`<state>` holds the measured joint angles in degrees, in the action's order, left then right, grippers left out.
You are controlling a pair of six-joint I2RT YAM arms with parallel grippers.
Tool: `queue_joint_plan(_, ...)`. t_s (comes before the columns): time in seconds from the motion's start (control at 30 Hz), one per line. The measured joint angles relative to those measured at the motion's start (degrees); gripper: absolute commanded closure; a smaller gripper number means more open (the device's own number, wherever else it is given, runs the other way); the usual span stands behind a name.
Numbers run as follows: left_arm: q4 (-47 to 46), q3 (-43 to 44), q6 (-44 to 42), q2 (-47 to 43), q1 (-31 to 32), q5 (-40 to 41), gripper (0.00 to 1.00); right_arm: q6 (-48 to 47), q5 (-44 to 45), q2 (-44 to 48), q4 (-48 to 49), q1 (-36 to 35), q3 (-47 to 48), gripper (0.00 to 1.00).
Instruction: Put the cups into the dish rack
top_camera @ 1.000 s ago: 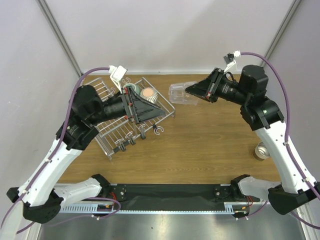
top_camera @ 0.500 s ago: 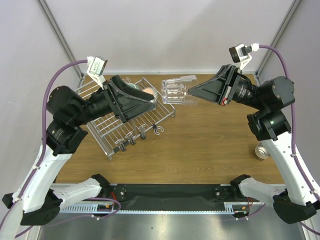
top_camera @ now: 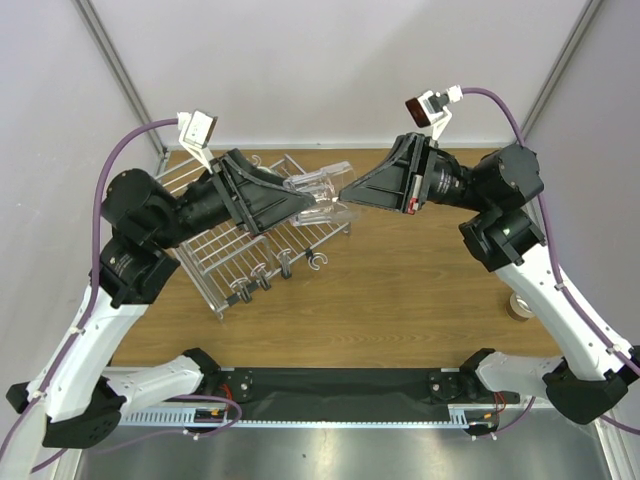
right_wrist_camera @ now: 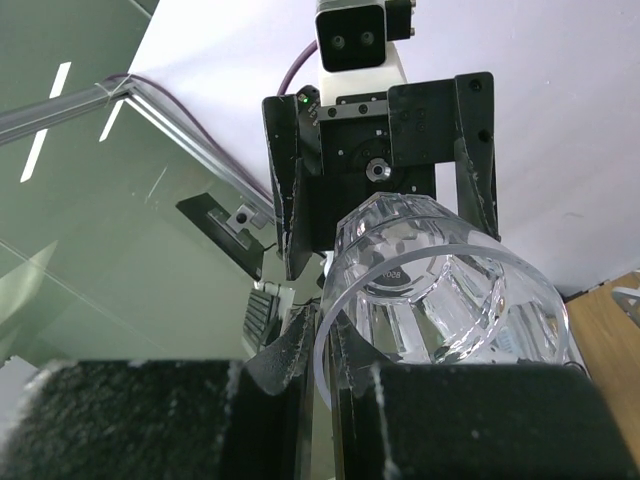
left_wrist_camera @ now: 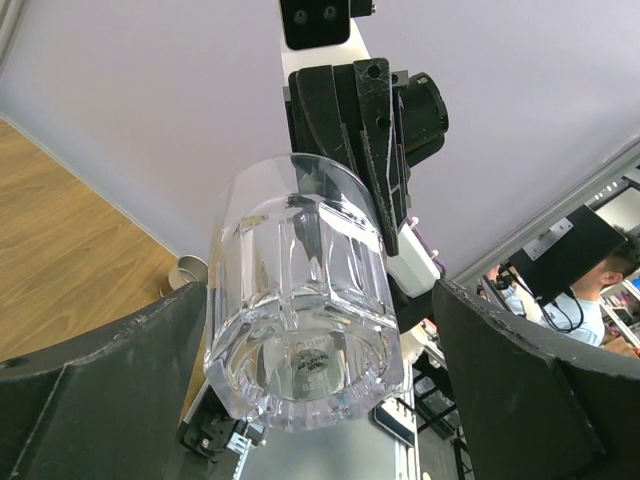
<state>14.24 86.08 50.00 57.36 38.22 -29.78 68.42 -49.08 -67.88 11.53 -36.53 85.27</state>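
The fingers reach past the glass's thick base [top_camera: 302, 201] [left_wrist_camera: 305, 370] along its sides, so it is time for my left gripper to close now. Closing now would catch the glass.
A clear glass [top_camera: 322, 186] hangs in the air above the right end of the dish rack [top_camera: 225, 255]. My right gripper [top_camera: 346, 190] is shut on its rim, one finger inside and one outside [right_wrist_camera: 300, 365]. My left gripper [top_camera: 303, 201] is open, and its two wide fingers [left_wrist_camera: 110, 385] stand on either side of the glass's thick base [left_wrist_camera: 305, 370] without touching it. In the right wrist view the glass [right_wrist_camera: 450, 300] points mouth-first at the camera. A shiny metal cup [top_camera: 518, 306] stands on the table at the right, partly behind the right arm. Any cups in the rack are hidden by the left arm.
The wire rack covers the table's left half, with small hooks [top_camera: 318, 262] at its front edge. Grey walls close in the back and both sides. The arm bases and a black rail [top_camera: 340, 385] run along the near edge.
The right arm swung left, carrying the glass from the table's back middle toward the rack. The left arm lifted off the rack and brought its open fingers around the glass's base.
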Motion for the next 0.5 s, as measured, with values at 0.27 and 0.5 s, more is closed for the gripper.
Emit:
queue_joint_plan(0.27,0.3,-0.1,0.0,0.1,0.4,1.8,0.27,-1.4,0.9,-0.7,0.0,-0.5,1.2,1.0)
queue_joint_plan(0.5,2.8,1.2,-0.5,1.2,0.3,3.3,1.0,-3.2,0.9,-2.0,-1.3,-0.3,2.5,0.52)
